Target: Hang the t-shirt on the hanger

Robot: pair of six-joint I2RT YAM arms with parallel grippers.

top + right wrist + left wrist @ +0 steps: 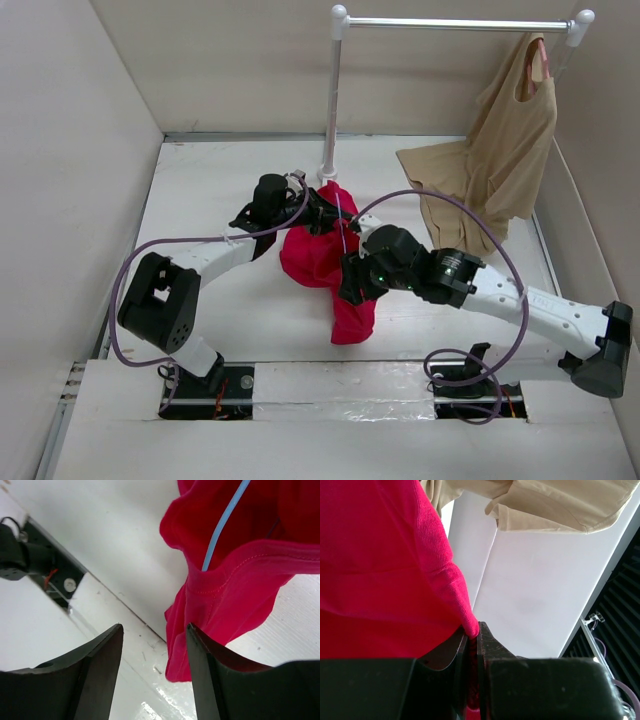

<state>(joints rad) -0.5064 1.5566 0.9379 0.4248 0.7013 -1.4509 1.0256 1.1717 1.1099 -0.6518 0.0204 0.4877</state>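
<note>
I should grab the red t-shirt where the hanger wire's end enters the cloth (345, 252) (204, 573) with my right gripper next. That keeps the wire and the cloth together to hang.
The red t-shirt (318, 262) hangs bunched above the table middle, its lower end drooping to the table. My left gripper (325, 207) is shut on a fold of its upper edge; in the left wrist view the cloth (385, 565) is pinched between the jaws (474, 632). A thin pale blue hanger wire (342, 226) runs down the shirt's front and goes into an opening of the cloth in the right wrist view (222, 524). My right gripper (352, 284) is open and empty just right of the shirt; in its wrist view (155, 630) the shirt (235, 595) hangs beside its right finger.
A white clothes rail (455, 22) on a post (331, 100) stands at the back. A beige sleeveless garment (500, 150) hangs from it on a pinkish hanger (535, 60), draping onto the table at the right. Walls close in left and right.
</note>
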